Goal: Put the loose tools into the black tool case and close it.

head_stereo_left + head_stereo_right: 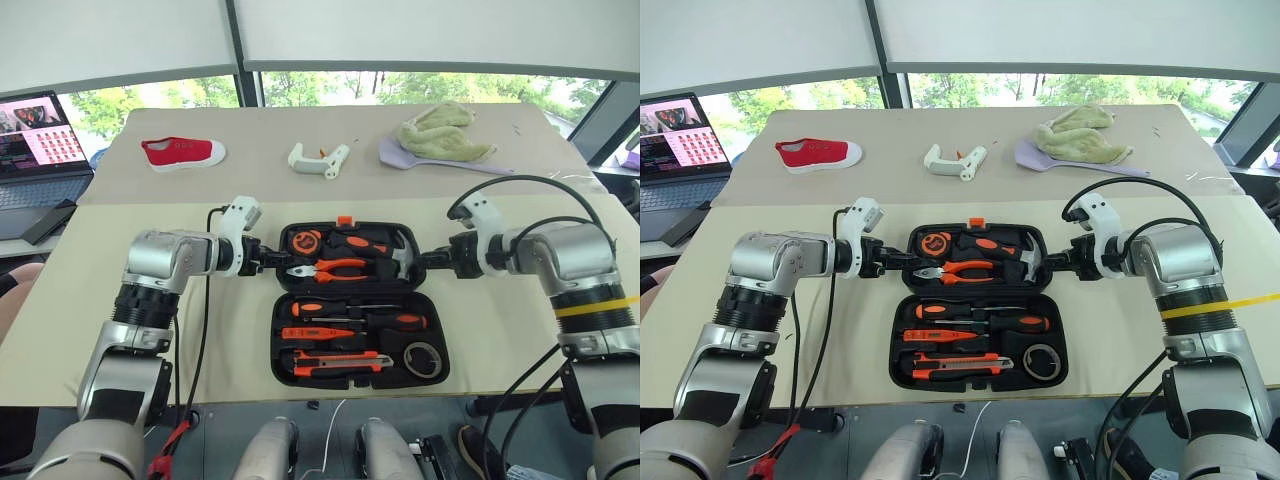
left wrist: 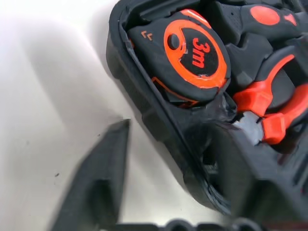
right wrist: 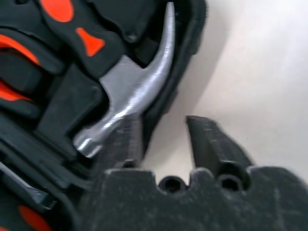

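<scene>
My left gripper grips the tape-measure half by that half's rim [image 1: 284, 269] next, to fold the black tool case [image 1: 277, 342] shut over the tools.
The black tool case [image 1: 277, 342] lies open flat on the table. Its near half holds two screwdrivers [image 1: 340, 308], a slim tester [image 1: 320, 332], a utility knife [image 1: 335, 365] and a tape roll [image 1: 424, 358]. The far half holds a tape measure [image 2: 195, 53], pliers [image 1: 335, 268] and a hammer [image 3: 139, 91]. My left gripper [image 1: 272, 257] is open astride the far half's left rim, one finger outside on the table, one inside. My right gripper [image 3: 163, 120] is at the right rim by the hammer head, narrowly open, with pale table showing between its outer finger and the case.
Beyond the case lie a red shoe [image 1: 183, 152], a white glue gun [image 1: 320, 159] and a crumpled cloth [image 1: 445, 135]. A laptop [image 1: 35, 145] stands off the table's left side. The table's front edge runs just below the case.
</scene>
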